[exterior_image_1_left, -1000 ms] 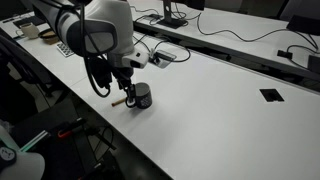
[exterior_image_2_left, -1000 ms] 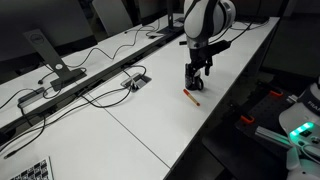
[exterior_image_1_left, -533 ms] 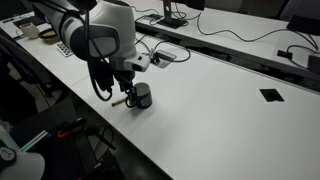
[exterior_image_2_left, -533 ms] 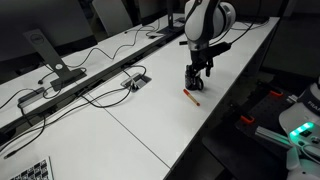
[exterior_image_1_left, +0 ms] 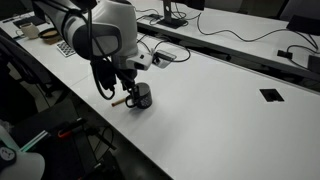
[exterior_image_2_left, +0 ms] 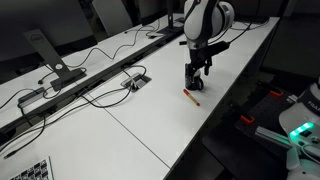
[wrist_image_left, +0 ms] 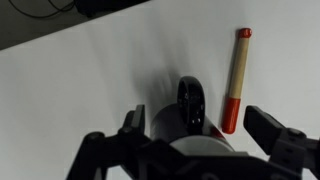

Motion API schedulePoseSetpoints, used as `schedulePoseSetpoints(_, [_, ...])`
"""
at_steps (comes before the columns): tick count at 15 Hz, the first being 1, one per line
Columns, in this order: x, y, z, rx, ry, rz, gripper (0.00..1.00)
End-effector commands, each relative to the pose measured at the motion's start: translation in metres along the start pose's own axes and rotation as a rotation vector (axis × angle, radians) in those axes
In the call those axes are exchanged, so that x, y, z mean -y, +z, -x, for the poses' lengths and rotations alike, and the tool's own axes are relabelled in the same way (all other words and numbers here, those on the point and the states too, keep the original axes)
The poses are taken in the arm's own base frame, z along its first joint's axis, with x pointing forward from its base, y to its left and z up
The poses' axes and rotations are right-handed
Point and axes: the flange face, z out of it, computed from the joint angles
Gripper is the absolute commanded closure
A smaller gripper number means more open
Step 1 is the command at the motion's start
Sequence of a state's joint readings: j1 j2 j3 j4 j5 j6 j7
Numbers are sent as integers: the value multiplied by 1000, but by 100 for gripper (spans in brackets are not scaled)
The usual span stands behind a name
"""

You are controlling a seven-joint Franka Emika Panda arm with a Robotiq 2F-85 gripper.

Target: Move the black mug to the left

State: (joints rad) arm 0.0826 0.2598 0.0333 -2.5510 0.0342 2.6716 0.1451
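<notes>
The mug's rim and handle [exterior_image_1_left: 138,97] [wrist_image_left: 194,112] lie between both fingers reaching forward past the mug's rim. It is time to close my gripper now, as closing would catch the mug.
The black mug [wrist_image_left: 172,122] stands on the white table [exterior_image_1_left: 220,110], near its edge. In the wrist view its handle [wrist_image_left: 193,98] points toward the camera. My gripper [wrist_image_left: 197,125] is open and low, with one finger on each side of the mug and a gap to each. A thin red-and-tan stick [wrist_image_left: 237,75] lies flat beside the mug, between it and one finger. The mug shows in both exterior views [exterior_image_1_left: 143,97] [exterior_image_2_left: 193,80], mostly under the gripper [exterior_image_1_left: 136,88]. The stick lies just beside it [exterior_image_1_left: 118,100] [exterior_image_2_left: 191,97].
Black cables and a power strip [exterior_image_2_left: 130,82] run along the table's middle seam. A small black square [exterior_image_1_left: 271,95] lies on the far side of the table. The table edge [exterior_image_1_left: 120,125] is close to the mug. A monitor stand [exterior_image_2_left: 50,55] sits on the rear table.
The arm has shifted very slightly over the mug. The mug and the stick have not moved.
</notes>
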Motion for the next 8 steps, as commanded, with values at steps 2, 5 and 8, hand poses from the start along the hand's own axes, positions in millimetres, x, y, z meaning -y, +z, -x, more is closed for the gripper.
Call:
schedulePoseSetpoints(2, [1, 3, -5, -10, 8, 8, 26])
schedulePoseSetpoints(5, [0, 4, -5, -9, 11, 7, 50])
schedulePoseSetpoints(8, [0, 4, -5, -9, 14, 8, 72])
